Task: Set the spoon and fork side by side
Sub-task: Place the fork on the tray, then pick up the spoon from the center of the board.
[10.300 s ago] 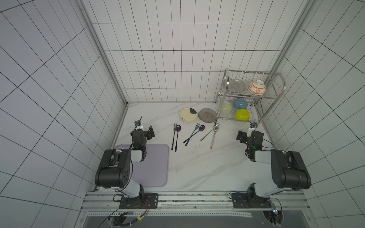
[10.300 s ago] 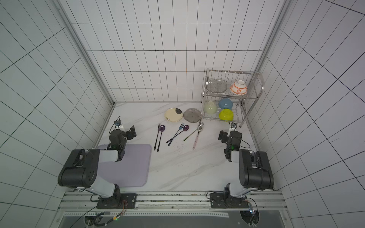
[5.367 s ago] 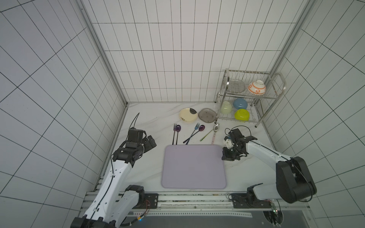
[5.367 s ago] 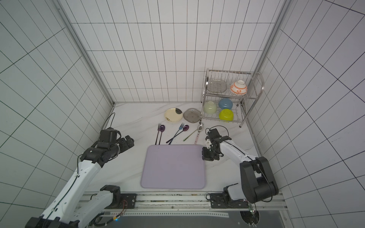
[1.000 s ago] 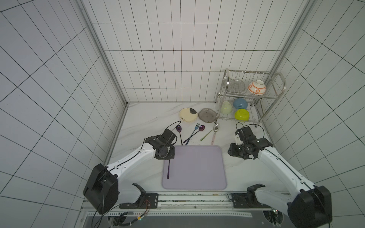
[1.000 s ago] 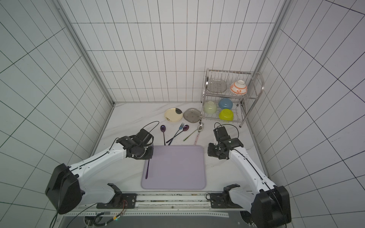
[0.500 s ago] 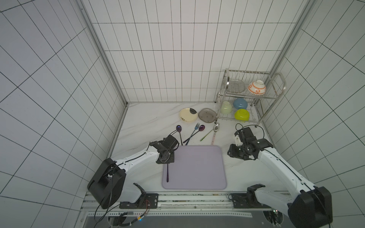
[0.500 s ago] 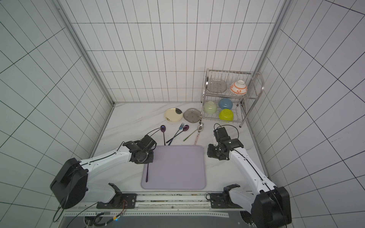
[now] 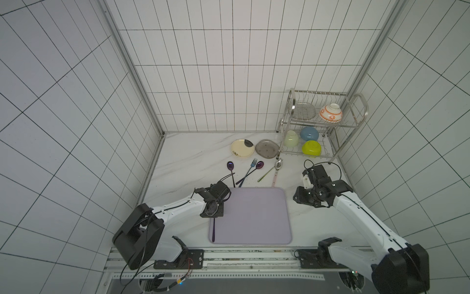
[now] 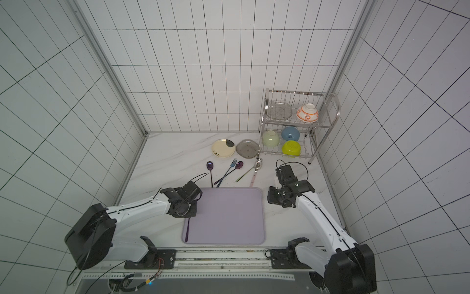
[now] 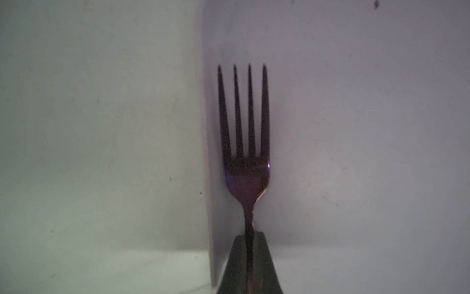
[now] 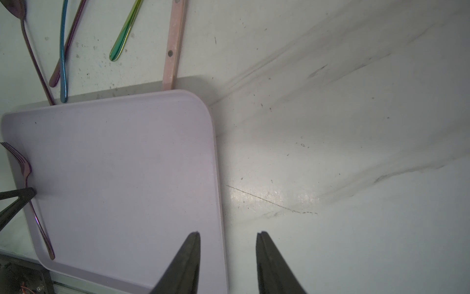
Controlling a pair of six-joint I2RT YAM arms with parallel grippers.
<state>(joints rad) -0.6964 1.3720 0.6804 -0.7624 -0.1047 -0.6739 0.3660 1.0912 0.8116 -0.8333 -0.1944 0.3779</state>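
Note:
The dark purple fork's teeth and handle (image 9: 214,230) lie low inside the lavender tray's edge (image 9: 210,231), so the fork is ready for my left gripper to release now.
My left gripper (image 11: 249,235) is shut on the neck of a dark purple fork (image 11: 245,175). The fork lies along the left edge of the lavender tray (image 9: 254,216), tines toward the back wall, and its handle (image 9: 213,230) points to the front in both top views. I cannot tell whether it rests on the tray. A purple spoon (image 9: 230,165) lies on the marble behind the tray's back left corner. My right gripper (image 12: 229,233) is open and empty, hovering over the tray's right edge (image 12: 216,178).
Behind the tray lie a blue fork (image 9: 253,163) crossed with a second purple spoon (image 9: 259,165), a green-handled utensil (image 12: 124,33) and a pink-handled spoon (image 9: 276,175). Two plates (image 9: 242,148) and a wire dish rack (image 9: 320,127) with bowls stand at the back right.
The left gripper has picked up the fork from behind the tray and carried it forward to the tray's left edge. The right arm has moved across and risen slightly.

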